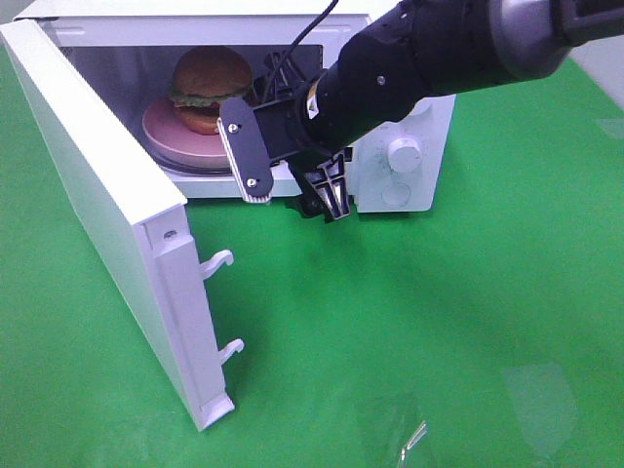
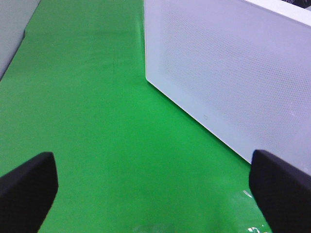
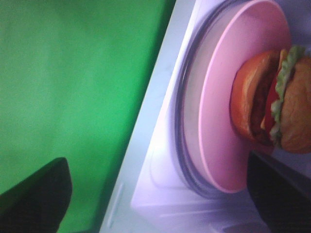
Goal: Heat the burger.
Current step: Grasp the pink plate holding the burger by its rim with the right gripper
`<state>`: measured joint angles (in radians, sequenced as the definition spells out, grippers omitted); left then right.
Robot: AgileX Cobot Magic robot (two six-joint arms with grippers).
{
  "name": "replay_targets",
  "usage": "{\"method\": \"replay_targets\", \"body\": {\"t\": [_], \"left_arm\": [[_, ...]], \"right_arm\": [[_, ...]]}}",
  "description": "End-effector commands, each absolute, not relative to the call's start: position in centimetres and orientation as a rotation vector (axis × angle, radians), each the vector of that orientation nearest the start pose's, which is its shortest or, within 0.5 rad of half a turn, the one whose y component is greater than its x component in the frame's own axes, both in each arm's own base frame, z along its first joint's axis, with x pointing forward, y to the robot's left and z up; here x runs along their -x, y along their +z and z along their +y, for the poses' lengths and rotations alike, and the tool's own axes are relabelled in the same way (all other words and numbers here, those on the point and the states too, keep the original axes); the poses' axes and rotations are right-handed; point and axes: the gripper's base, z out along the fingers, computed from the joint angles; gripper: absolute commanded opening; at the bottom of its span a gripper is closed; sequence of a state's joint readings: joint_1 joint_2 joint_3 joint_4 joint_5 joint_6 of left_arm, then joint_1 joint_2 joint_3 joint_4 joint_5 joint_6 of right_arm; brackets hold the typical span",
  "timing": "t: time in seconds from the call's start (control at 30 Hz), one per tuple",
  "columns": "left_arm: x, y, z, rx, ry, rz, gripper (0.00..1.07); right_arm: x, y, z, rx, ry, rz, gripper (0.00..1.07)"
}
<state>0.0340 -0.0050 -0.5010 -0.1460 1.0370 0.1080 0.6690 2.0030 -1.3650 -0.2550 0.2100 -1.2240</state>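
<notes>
The burger needs to come out of the microwave. My right gripper should next grab the pink plate by its rim for that.
The burger sits on a pink plate inside the open white microwave. In the right wrist view the burger rests on the pink plate, which lies on a glass turntable. My right gripper hangs just in front of the microwave's opening, open and holding nothing, a little short of the plate. In its own view the right gripper shows two dark tips wide apart. My left gripper is open over the green table, beside the door's outer face.
The microwave door stands swung out toward the front left, with two latch hooks on its edge. Control knobs are on the microwave's right panel. Green cloth covers the table.
</notes>
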Motion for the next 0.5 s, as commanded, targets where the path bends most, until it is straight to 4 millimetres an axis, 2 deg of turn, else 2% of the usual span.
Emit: {"method": "replay_targets", "body": {"t": [0.03,0.5], "left_arm": [[0.7,28.0,-1.2,-0.078,-0.085,1.98,1.0],[0.7,28.0,-1.1,-0.077,-0.08,1.981,1.0]], "right_arm": [[-36.3,18.5,28.5,2.031,-0.441,1.179,0.95],[-38.7,15.9,30.4,1.996,-0.411,1.227,0.93]]}}
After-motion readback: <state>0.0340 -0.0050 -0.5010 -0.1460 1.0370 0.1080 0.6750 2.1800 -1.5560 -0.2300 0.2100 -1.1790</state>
